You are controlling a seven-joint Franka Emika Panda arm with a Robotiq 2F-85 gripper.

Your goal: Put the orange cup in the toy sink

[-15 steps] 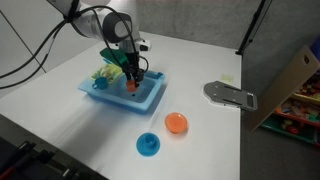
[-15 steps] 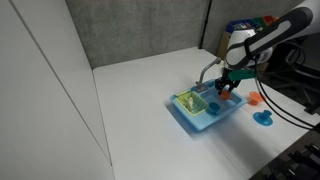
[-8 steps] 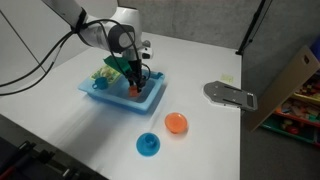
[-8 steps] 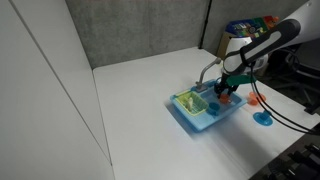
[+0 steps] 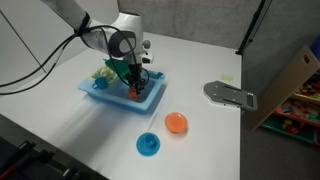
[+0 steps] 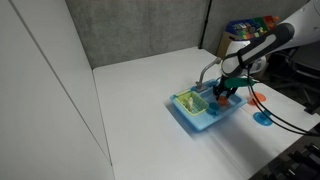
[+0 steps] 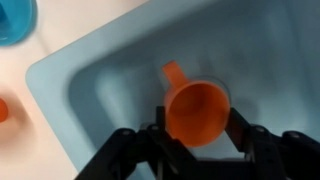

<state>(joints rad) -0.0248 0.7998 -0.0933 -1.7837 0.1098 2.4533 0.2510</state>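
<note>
My gripper releases the orange cup next, since the orange cup's lower edge (image 5: pixel 133 97) is down at the bottom of the basin, inside the sink's sides.
The orange cup (image 7: pixel 197 112) is a small orange-red toy cup with a handle, held between my gripper's (image 7: pixel 197 120) two black fingers over the basin of the light blue toy sink (image 7: pixel 110 95). In both exterior views the gripper (image 5: pixel 134 86) (image 6: pixel 223 91) reaches down into the sink (image 5: pixel 150 100) (image 6: pixel 200 120), with the cup (image 5: pixel 133 89) low inside the basin. The grey faucet (image 6: pixel 205 72) stands at the sink's back edge. Whether the cup touches the basin floor I cannot tell.
A flat orange dish (image 5: pixel 176 123) and a blue round dish (image 5: pixel 148 145) lie on the white table in front of the sink. Green-yellow toy items (image 5: pixel 105 73) fill the sink's far end. A grey flat object (image 5: pixel 230 95) lies near the table's edge.
The gripper has lowered the cup a little deeper into the sink basin. Nothing else has moved.
</note>
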